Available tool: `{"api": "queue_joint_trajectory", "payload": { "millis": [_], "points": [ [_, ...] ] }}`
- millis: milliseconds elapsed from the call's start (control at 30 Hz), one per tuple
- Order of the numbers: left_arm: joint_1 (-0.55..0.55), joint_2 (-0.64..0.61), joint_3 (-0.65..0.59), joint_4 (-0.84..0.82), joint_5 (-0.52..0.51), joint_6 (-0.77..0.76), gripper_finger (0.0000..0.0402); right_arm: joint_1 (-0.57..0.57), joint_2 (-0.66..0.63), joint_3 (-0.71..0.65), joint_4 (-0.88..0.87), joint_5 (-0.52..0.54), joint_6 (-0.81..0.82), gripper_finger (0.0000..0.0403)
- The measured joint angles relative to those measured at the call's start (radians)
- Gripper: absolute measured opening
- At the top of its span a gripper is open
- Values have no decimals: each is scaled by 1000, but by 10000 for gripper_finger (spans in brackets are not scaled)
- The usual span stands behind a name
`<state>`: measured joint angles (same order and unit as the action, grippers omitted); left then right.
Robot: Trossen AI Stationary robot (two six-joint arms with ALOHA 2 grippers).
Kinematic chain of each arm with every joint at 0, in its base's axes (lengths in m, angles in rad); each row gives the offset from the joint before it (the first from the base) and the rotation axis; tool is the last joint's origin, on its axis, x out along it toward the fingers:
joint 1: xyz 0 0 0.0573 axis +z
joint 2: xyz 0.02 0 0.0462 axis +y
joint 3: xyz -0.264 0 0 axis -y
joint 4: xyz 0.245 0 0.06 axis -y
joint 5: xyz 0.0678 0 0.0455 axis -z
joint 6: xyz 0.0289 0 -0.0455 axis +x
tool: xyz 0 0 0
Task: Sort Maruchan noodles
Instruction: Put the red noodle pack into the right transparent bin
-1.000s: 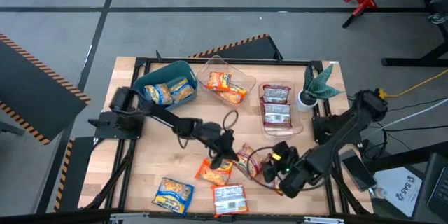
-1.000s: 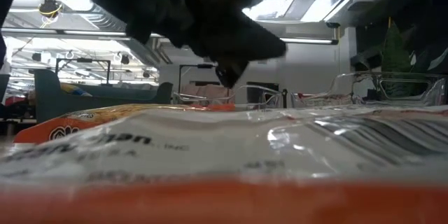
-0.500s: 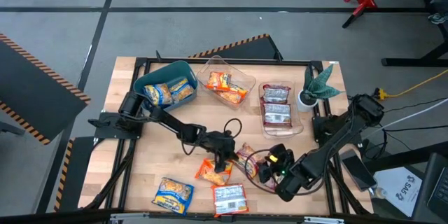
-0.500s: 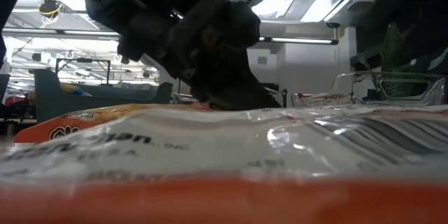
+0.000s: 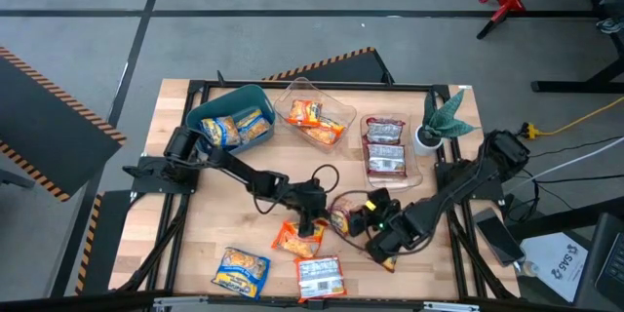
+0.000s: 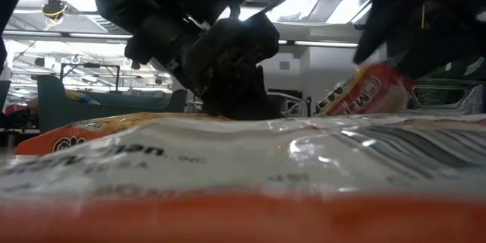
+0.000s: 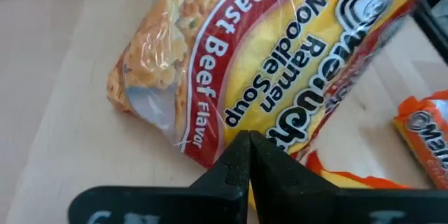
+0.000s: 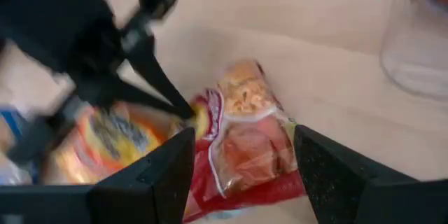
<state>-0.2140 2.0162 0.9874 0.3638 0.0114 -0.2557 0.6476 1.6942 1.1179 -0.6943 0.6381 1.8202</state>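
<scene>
The right gripper picks up the red-and-yellow packet by its raised end next, to sort it into the clear container with red packets.
A red-and-yellow roast-beef noodle packet lies mid-table, beside an orange packet. In the low view its end nearer the right arm stands tipped up. My left gripper is shut, with its tips on that packet's edge. My right gripper hangs open over the same packet, one finger on each side of it. A blue-yellow packet and a silvery one lie near the front edge. My left gripper presses its shut fingertips on the roast-beef packet's yellow-and-red edge. It comes slanting down from the table's left. The packet's pressed edge stays on the table. My right gripper: I cannot tell whether its fingers touch the packet.
At the back stand a teal bin holding blue-yellow packets, a clear container with orange ones, and another clear container with red-silvery ones. A small potted plant stands at the back right. Another packet lies under the right arm.
My left gripper has sunk and tipped downward onto the packets, staying shut. My right gripper has come down and toward the table's left, over the roast-beef packet, still open. One end of that packet now shows raised in the low view.
</scene>
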Motion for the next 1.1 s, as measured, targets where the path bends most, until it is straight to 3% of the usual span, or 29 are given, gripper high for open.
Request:
{"api": "queue_joint_trajectory", "payload": {
  "millis": [133,267,400,467,600,833,967,1100],
  "points": [
    [4,8,-5,-35,-13,-2,0,-18,-20,0,-20,71,75,227],
    [3,6,-4,-43,-22,-2,0,-25,-38,0,-43,49,142,227],
    [3,6,-4,-40,-24,1,0,-11,-41,0,26,79,78,227],
    [2,6,-4,-39,-24,1,0,-2,-41,2,89,128,-95,227],
    [3,6,-4,-41,-23,4,0,-8,-42,35,83,123,-553,227],
    [3,6,-4,-41,-22,5,0,-26,-43,140,3,-93,-1475,227],
    [7,6,-4,-42,-22,4,0,-90,-42,162,20,-278,-1752,227],
    [12,6,-4,-42,-20,-1,0,-145,-41,162,16,-346,-1865,227]
  ]
}}
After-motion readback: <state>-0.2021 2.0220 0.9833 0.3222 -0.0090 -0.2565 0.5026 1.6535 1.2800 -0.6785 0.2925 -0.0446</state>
